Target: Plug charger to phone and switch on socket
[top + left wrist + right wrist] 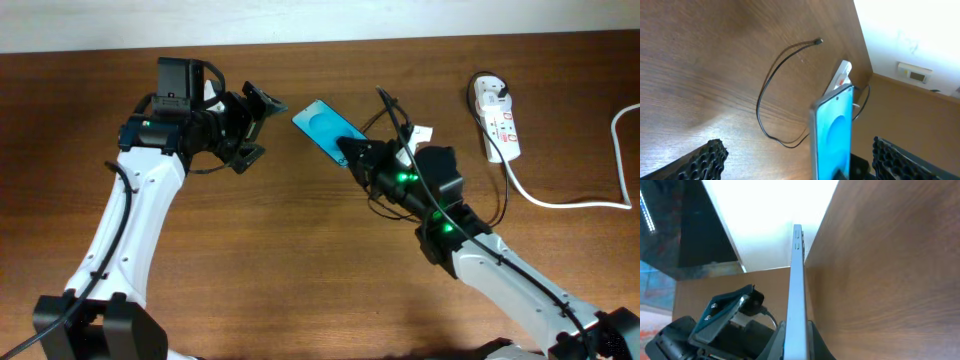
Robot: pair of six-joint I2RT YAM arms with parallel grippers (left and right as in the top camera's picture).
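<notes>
Next, my left gripper grabs the phone by the side away from my right gripper, which keeps the phone's lower end free to plug in the charger.
The phone (322,126), with a cyan screen, is lifted off the table and held at its lower end by my right gripper (352,156), which is shut on it. In the right wrist view the phone (797,275) shows edge-on between the jaws (796,342). My left gripper (252,124) is open and empty just left of the phone; in its wrist view the phone (832,132) stands between the spread fingers (797,147) without touching them. The charger cable (392,108) loops on the table beside the right gripper, its connector tip (818,41) lying free. The white socket (497,120) lies at the far right.
The socket's thick white cord (560,202) runs off to the right edge. The socket (840,76) also shows behind the phone in the left wrist view. The left arm (725,317) shows beyond the phone in the right wrist view. The wooden table (300,260) has a back edge near the wall.
</notes>
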